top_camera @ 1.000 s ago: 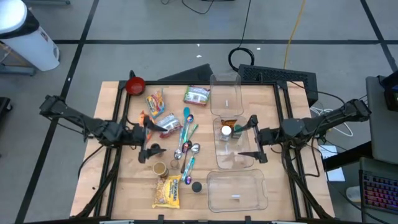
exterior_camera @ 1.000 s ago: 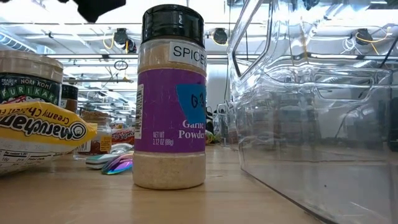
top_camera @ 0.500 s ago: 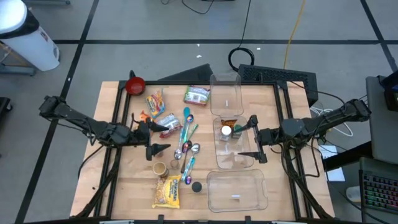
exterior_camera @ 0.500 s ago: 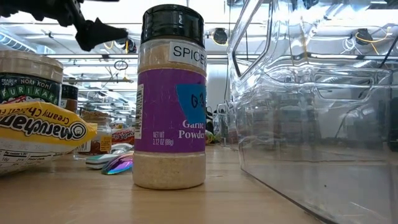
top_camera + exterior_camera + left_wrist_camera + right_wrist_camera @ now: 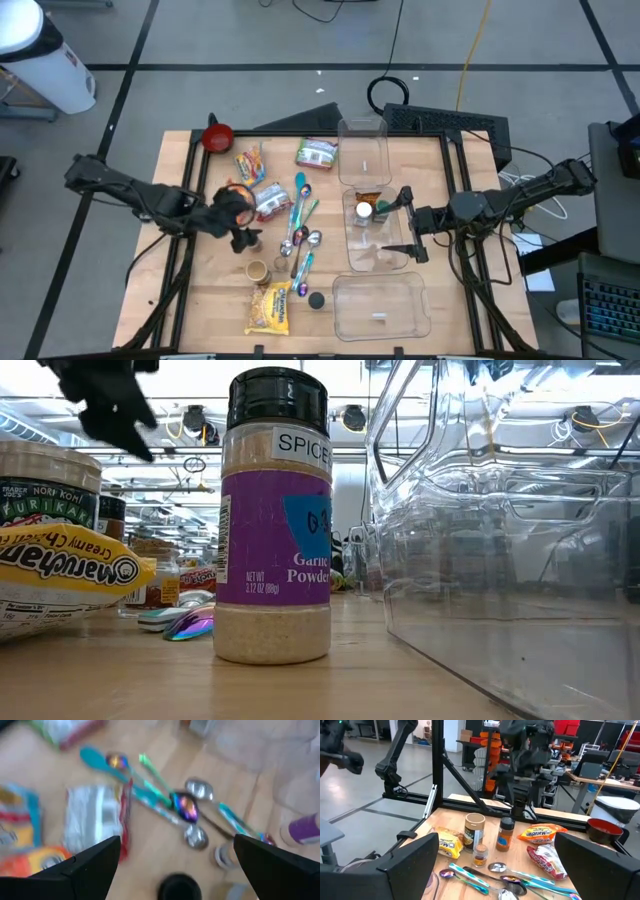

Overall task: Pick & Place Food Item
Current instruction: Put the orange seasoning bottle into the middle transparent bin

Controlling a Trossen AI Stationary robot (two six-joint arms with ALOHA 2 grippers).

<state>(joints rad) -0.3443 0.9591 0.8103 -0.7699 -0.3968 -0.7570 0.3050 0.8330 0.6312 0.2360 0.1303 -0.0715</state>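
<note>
I should next grab the black-capped bottle by its end with the cap (image 5: 180, 888) with my left gripper, to put it into the middle clear container.
Food items lie across the left half of the table: a silver packet (image 5: 270, 198), colourful snack packets (image 5: 250, 165), a green and white packet (image 5: 316, 153), a yellow ramen packet (image 5: 270, 307) and a garlic powder bottle (image 5: 272, 515). My left gripper (image 5: 243, 228) hangs open over the table beside the silver packet (image 5: 92, 820), tipped downward, with a black-capped bottle (image 5: 177, 885) just below it and nothing between its fingers (image 5: 95, 865). My right gripper (image 5: 408, 225) stands open over the middle clear container (image 5: 375, 250), empty.
Several spoons (image 5: 300, 215) lie mid-table. A red bowl (image 5: 218, 136) sits at the far left corner. A jar (image 5: 258, 270) stands near the ramen. Clear containers stand at the back (image 5: 363, 150) and front (image 5: 380, 305). A furikake jar (image 5: 50, 485) stands behind the ramen packet (image 5: 60, 570).
My left gripper has swung from pointing right to tipping down over the table near the silver packet. The right arm has not moved.
</note>
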